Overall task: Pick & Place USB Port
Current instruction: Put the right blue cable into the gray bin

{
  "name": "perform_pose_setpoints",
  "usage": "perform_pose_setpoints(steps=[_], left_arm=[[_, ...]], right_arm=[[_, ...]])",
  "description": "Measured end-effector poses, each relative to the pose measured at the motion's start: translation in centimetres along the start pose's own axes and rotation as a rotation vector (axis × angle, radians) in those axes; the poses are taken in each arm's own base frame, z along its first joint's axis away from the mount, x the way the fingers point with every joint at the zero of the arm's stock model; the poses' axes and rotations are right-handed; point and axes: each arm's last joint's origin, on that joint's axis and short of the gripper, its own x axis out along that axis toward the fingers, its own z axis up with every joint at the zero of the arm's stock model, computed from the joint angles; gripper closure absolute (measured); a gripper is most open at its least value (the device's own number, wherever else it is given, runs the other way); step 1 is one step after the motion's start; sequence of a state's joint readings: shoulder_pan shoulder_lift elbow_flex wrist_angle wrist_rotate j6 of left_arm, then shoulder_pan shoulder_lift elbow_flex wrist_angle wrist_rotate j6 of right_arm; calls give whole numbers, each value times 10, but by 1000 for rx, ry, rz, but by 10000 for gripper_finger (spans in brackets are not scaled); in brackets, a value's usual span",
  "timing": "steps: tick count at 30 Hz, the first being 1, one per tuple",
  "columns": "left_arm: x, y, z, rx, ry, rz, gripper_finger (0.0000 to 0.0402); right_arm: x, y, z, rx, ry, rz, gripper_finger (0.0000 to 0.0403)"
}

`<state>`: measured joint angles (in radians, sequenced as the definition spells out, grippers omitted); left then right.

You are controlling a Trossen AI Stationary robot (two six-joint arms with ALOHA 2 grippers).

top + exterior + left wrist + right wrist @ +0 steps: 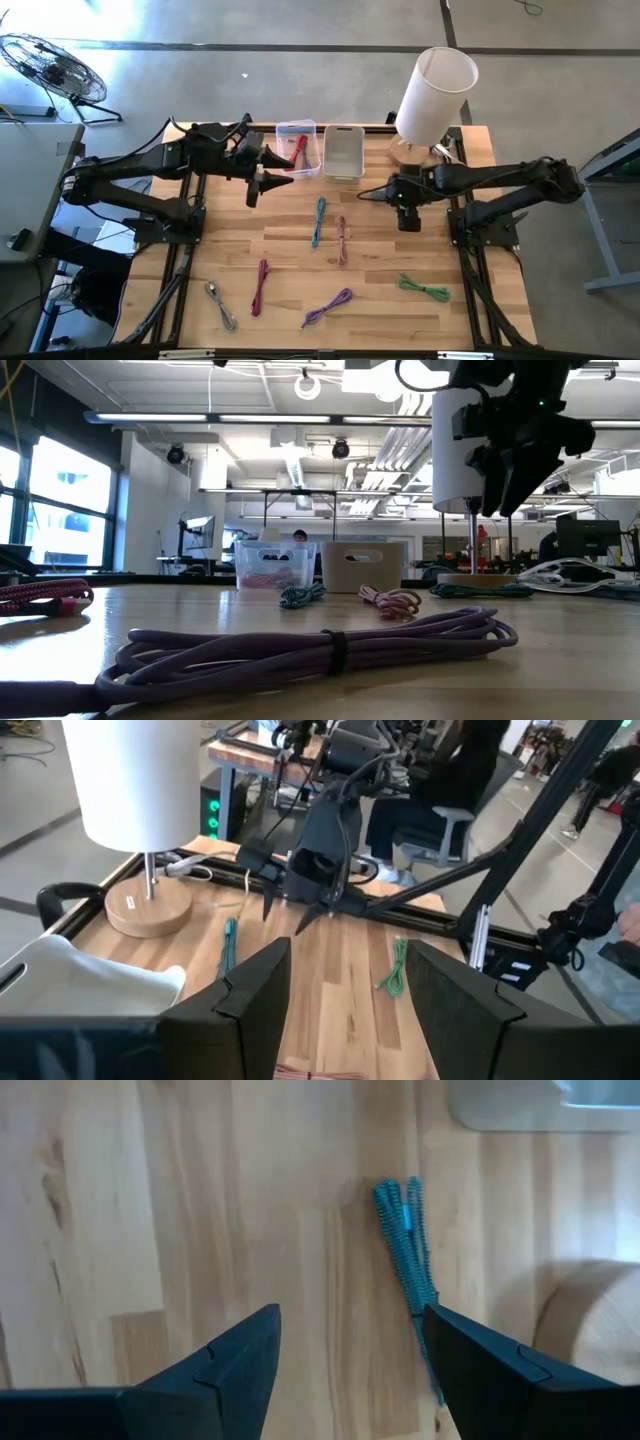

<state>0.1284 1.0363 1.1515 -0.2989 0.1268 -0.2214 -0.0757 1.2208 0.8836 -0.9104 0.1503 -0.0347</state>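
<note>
Next, my right gripper takes hold of the teal cable's bundled middle part, to put the teal cable in the grey bin (pixel 344 152).
Several coiled cables lie on the wooden table: teal (pixel 318 220), pink (pixel 341 240), magenta (pixel 261 285), purple (pixel 328 307), green (pixel 424 288) and silver-grey (pixel 220 303). A red cable (pixel 300 150) lies in the clear bin (pixel 310 132). My left gripper (pixel 272 178) hangs open beside the clear bin's near edge, and its wrist view shows the open fingers (pixel 345 955). My right gripper (pixel 408 215) is open and points down over bare wood. The teal cable (pixel 405 1245) lies ahead of its fingers (pixel 350 1315). It is raised off the table in the low view (pixel 510 490).
A grey bin (pixel 343 150) stands beside the clear one at the far edge. A lamp with a white shade (pixel 435 95) and a round wooden base (pixel 590 1320) stands at the far right corner, close to my right arm. Bare wood lies between the cables.
</note>
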Motion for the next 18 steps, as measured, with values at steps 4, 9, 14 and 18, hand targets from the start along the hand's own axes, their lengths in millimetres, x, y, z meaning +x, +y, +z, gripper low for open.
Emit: perform_pose_setpoints(steps=[4,9,14,18], left_arm=[[0,0,0,6,-1,0,206],[0,0,0,7,-2,0,206],[0,0,0,7,-2,0,206],[0,0,0,7,-2,0,206]], right_arm=[[10,-4,4,-70,19,-3,166],[32,-9,9,-162,90,8,166],[55,-13,11,-197,180,61,167],[69,-18,12,-229,222,66,167]])
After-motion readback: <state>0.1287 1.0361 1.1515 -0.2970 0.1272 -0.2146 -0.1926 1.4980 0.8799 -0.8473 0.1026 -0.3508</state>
